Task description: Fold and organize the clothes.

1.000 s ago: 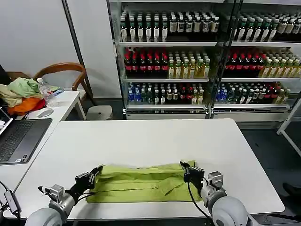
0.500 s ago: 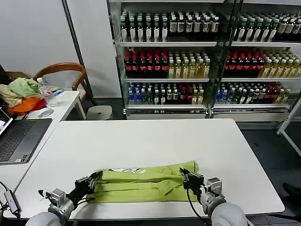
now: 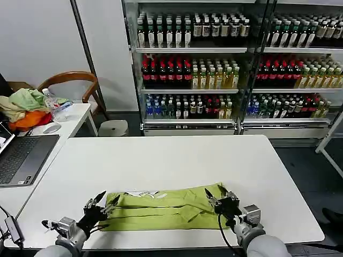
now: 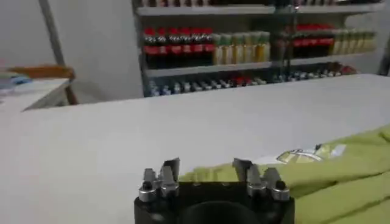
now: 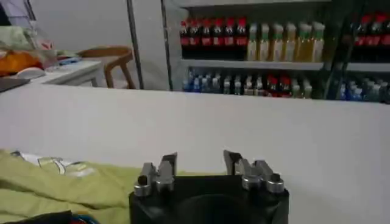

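Note:
My left gripper will next grab the shirt by that end fold (image 3: 111, 201), because a fold of cloth stands up at the end of the flat shirt band (image 3: 155, 211).
The lime T-shirt (image 3: 161, 209) lies folded into a long flat band along the near edge of the white table (image 3: 171, 160), with a bit of its white print showing at the far fold (image 3: 142, 194). My left gripper (image 3: 102, 202) is open at the band's left end, with cloth just beyond its fingertips (image 4: 206, 165). At the right end my right gripper (image 3: 214, 195) is open too, nothing between its fingers (image 5: 198, 159). The shirt (image 5: 55, 182) lies to one side in the right wrist view, its print (image 4: 301, 155) visible from the left wrist.
A side table at the left holds a laptop (image 3: 21, 158), a mouse (image 3: 51, 128), a water bottle (image 3: 51, 103) and a heap of pale green and orange cloth (image 3: 24, 110). A wooden chair (image 3: 72, 80) and drink shelves (image 3: 236, 64) stand behind. The table's far half is bare.
Both grippers have opened and let go of the shirt's ends, drawing back slightly toward the near edge. The folded band now lies flat, and its white print has come into view.

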Robot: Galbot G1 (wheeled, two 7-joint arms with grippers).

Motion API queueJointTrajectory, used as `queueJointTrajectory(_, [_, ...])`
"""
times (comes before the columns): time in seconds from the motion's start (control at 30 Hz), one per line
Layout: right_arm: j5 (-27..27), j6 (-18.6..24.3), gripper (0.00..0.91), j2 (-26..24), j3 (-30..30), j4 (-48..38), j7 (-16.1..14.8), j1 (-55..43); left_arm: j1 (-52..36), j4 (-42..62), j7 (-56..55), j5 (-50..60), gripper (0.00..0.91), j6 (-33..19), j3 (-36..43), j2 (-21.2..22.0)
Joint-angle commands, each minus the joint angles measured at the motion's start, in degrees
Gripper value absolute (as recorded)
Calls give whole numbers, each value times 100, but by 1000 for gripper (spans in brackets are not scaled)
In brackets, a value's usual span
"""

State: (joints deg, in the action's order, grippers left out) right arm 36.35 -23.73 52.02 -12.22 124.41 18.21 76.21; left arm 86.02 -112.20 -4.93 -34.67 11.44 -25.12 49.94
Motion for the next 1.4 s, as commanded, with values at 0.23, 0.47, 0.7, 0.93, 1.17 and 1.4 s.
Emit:
queueJointTrajectory(0.23, [-393, 62, 907, 32, -388, 233, -28, 499, -106, -344, -2622, -928, 907, 671, 652, 523])
queueJointTrajectory(0.47, [-473, 105, 907, 39, -381, 162, 5, 518, -142, -248, -2703, -940, 40, 582, 784, 596])
queueJointTrajectory(0.7, [-515, 141, 907, 52, -325, 98, 29, 445, -73, -306, -2615, -881, 40, 592, 864, 622])
queueJointTrajectory(0.93, [-514, 161, 907, 35, -367, 139, 43, 431, -71, -370, -2336, -681, 40, 582, 928, 662])
queueJointTrajectory(1.17, [-581, 168, 907, 59, -316, 88, 45, 416, -43, -361, -1898, -84, 40, 514, 590, 675])
queueJointTrajectory(1.4, [-610, 182, 907, 59, -279, 14, 46, 344, 241, -488, -1691, 122, 40, 932, -336, 548])
